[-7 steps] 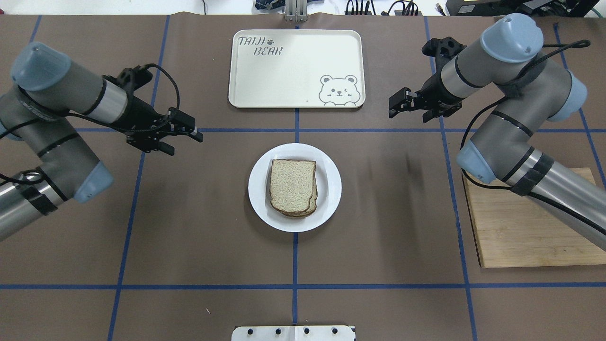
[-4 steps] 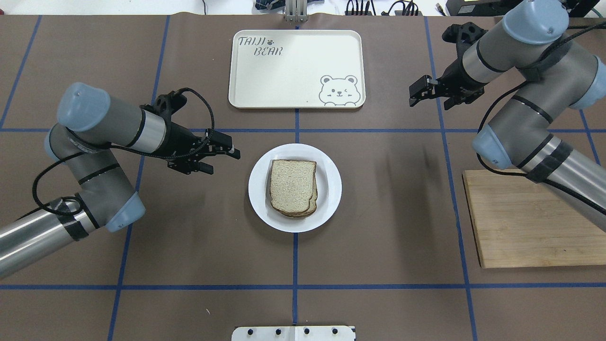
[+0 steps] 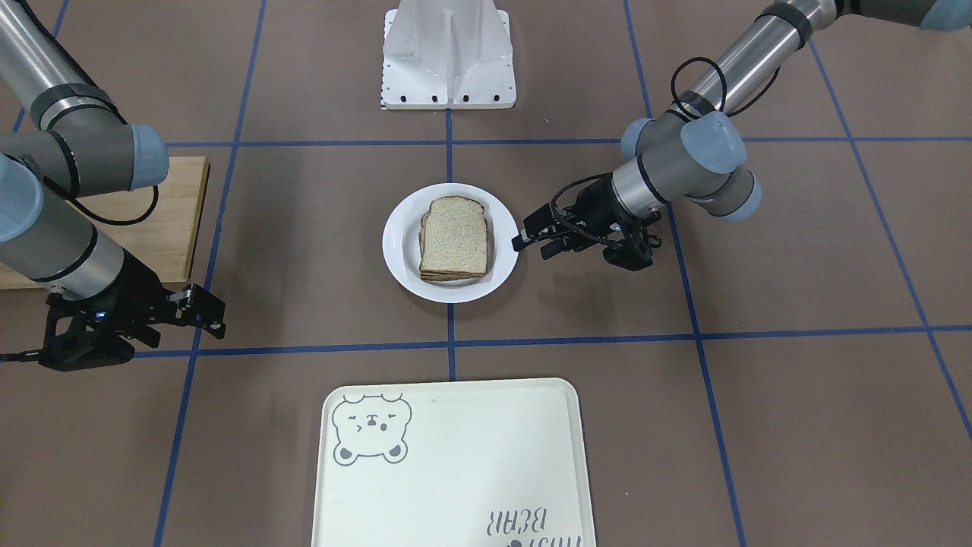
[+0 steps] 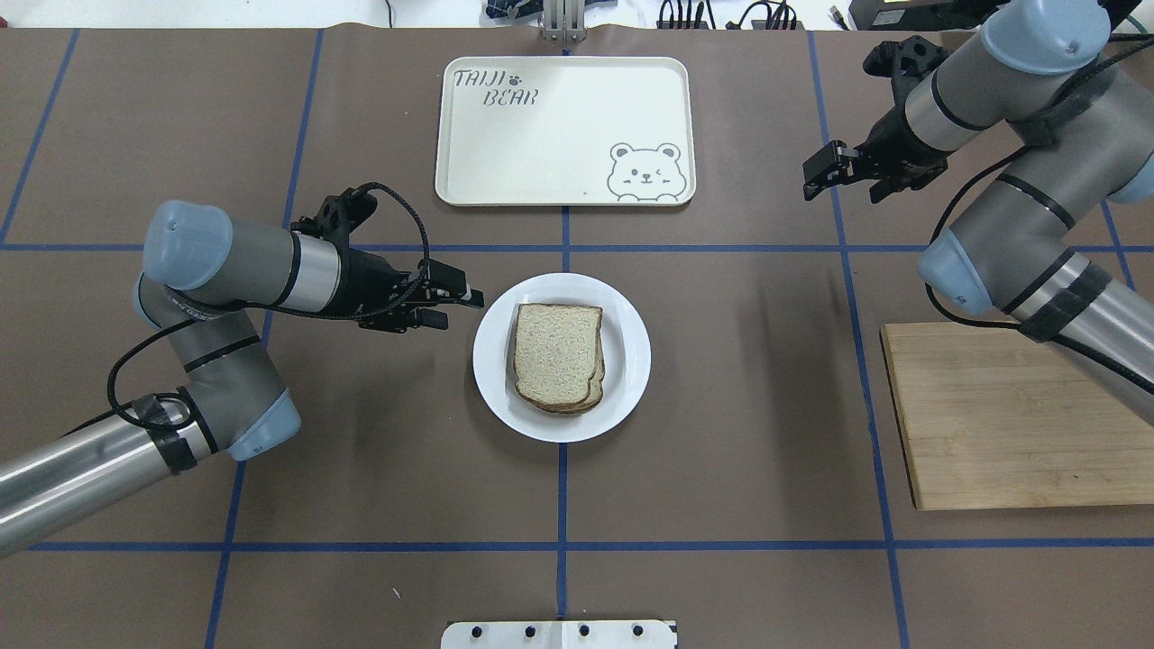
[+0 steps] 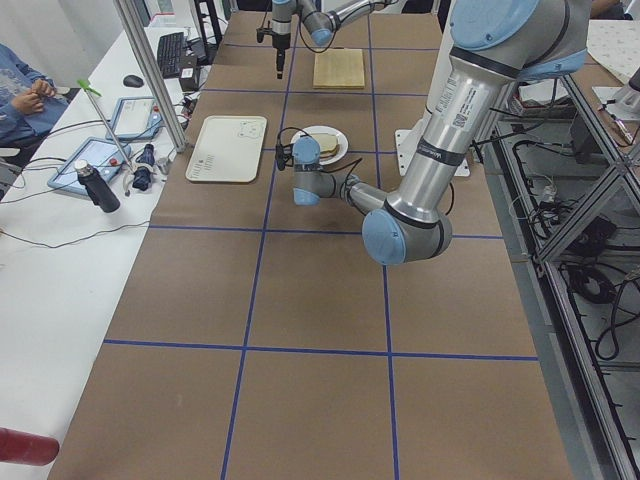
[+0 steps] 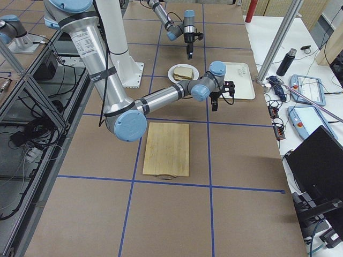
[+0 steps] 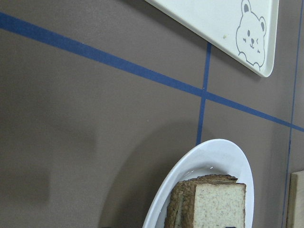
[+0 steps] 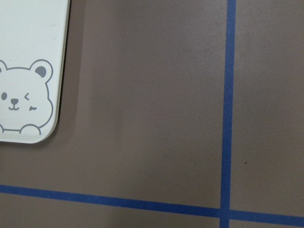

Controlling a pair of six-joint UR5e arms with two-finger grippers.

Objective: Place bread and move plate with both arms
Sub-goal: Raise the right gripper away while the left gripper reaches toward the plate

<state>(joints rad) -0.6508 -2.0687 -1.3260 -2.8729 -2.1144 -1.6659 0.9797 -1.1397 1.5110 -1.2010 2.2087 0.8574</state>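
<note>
The plate and bread need to go onto the cream tray (image 3: pixel 452 465). My left gripper should grab the plate by its rim (image 3: pixel 509 235) to move them there.
The white plate (image 4: pixel 633 359) sits at the table's middle. The plain bread (image 4: pixel 557 351) lies on it, on top of another slice. Both also show in the front view, the plate (image 3: pixel 399 245) and the bread (image 3: pixel 454 237), and in the left wrist view, the plate (image 7: pixel 209 153) and the bread (image 7: pixel 219 206). My left gripper (image 4: pixel 463 311) is open and empty, just left of the plate's rim; it shows in the front view (image 3: pixel 529 247). My right gripper (image 4: pixel 810 178) is open and empty, far from the plate, right of the tray; it shows in the front view (image 3: pixel 220 317).
A cream tray (image 4: pixel 559 126) with a bear drawing lies beyond the plate, and shows in the front view (image 3: pixel 456 463). A wooden cutting board (image 4: pixel 1001 424) lies at the right under the right arm. Blue tape lines cross the brown table cover.
My left gripper has moved right, up to the plate's left rim. My right gripper has drawn back to the right and farther away. Plate and bread have not moved.
</note>
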